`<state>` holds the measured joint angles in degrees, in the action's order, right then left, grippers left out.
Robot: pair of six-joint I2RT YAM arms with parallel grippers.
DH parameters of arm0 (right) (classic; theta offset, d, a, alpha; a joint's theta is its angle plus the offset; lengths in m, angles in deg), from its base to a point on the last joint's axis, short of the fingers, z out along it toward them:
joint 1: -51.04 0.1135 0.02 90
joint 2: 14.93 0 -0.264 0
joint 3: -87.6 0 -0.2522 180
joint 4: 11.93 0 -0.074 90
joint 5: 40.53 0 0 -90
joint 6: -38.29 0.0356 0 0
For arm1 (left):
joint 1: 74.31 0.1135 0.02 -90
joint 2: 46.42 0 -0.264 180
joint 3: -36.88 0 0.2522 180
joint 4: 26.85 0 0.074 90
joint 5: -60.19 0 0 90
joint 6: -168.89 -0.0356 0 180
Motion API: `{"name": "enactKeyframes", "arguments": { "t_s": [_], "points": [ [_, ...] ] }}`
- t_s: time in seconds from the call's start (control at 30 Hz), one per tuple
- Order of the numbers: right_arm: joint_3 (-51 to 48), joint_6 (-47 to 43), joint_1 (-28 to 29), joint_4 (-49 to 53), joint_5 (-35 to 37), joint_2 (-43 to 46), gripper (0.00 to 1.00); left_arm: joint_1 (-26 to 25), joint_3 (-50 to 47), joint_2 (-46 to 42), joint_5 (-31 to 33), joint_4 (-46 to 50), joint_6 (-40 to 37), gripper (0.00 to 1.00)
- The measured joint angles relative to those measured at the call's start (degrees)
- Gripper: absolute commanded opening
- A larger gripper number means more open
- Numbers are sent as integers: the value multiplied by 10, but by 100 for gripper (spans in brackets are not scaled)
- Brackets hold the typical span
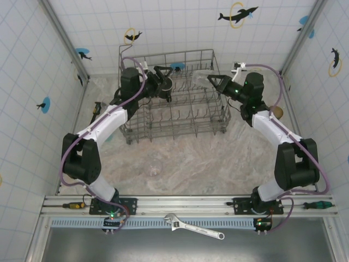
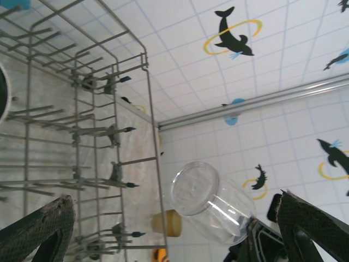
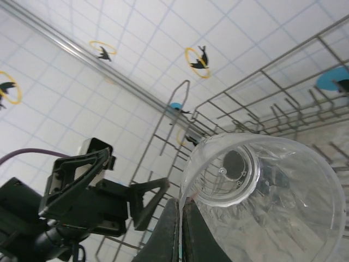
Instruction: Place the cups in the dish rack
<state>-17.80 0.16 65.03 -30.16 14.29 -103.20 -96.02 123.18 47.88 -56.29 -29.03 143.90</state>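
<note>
It isn't time to close yet: the top view shows a wide gap over the rack (image 1: pixel 180 117) between my left gripper and the clear cup's bottom, so my left gripper needs to first move about 2 cm up and about 2 cm back toward its own arm's base, while my right gripper brings the cup across to it.
The grey wire dish rack (image 1: pixel 180 117) stands at the back of the table. My right gripper (image 1: pixel 214 81) is shut on the rim of a clear cup (image 1: pixel 200 78) held tilted over the rack's right end. In the right wrist view the fingers (image 3: pixel 172 234) pinch the cup's wall (image 3: pixel 272 218). My left gripper (image 1: pixel 163 84) hangs open over the rack's left part, next to a dark cup (image 1: pixel 168 83). The left wrist view shows the clear cup (image 2: pixel 212 202) between my wide-spread fingers (image 2: pixel 41 229), apart from them, and the rack's tines (image 2: pixel 82 109).
Another clear glass (image 1: pixel 155 169) stands on the table in front of the rack. An amber cup (image 1: pixel 277 113) sits by the right wall, also in the left wrist view (image 2: pixel 170 222). A wrench (image 1: pixel 196 226) lies on the near rail. Tiled walls close in on both sides.
</note>
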Motion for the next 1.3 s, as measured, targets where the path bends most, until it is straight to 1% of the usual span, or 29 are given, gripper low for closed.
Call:
{"name": "enactKeyframes", "arguments": {
  "t_s": [0.17,0.37,0.47,0.73,1.0,1.3],
  "points": [
    [-1,42,14,-85,-12,-16,0,0,-16,0,-6,-31,32,97],
    [-1,80,34,-159,-13,-39,0,0,-35,0,-17,-57,65,97],
    [-1,92,45,-183,-13,-52,0,0,-38,0,-23,-73,82,97],
    [0,116,59,-210,-18,-83,0,0,-55,9,-64,-162,157,97],
    [0,154,63,-279,-29,-104,0,0,-55,18,-72,-176,176,97],
    [7,164,78,-314,-46,-105,0,-12,-55,30,-74,-197,181,97]
  ]
}}
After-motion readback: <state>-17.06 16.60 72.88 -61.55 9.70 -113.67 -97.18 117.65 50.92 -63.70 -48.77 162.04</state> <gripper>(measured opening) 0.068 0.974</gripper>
